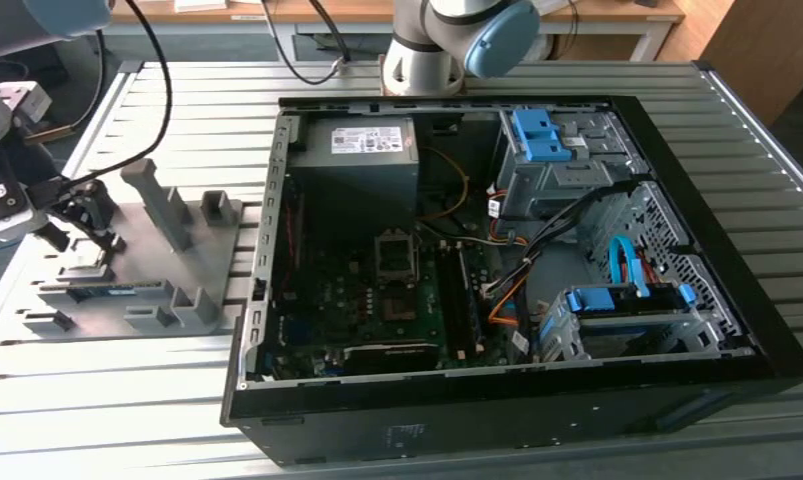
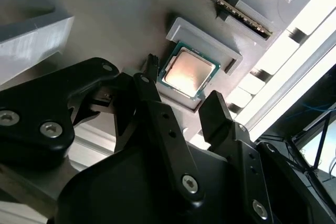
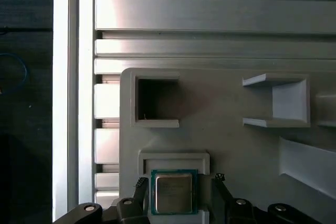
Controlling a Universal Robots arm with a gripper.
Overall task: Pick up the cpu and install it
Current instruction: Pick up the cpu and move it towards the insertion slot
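My gripper grabs the cpu's open side edges next, since the holder's raised sides hug two opposite edges of the cpu.
The cpu is a small square chip with a silvery metal top and a green rim. It lies flat in a shallow pocket of a grey holder plate, and in the first wrist view the cpu sits between my black fingers. My gripper is open just above it, one fingertip on each side, with a gap showing at the chip's edges. In the exterior view my gripper hangs low over the holder plate at the exterior view's left. The dark square socket sits in the open computer case.
The open black computer case lies at the middle and the exterior view's right, holding a grey power-supply box, cables and blue drive brackets. Upright grey posts rise from the holder plate. A ribbed metal table lies underneath.
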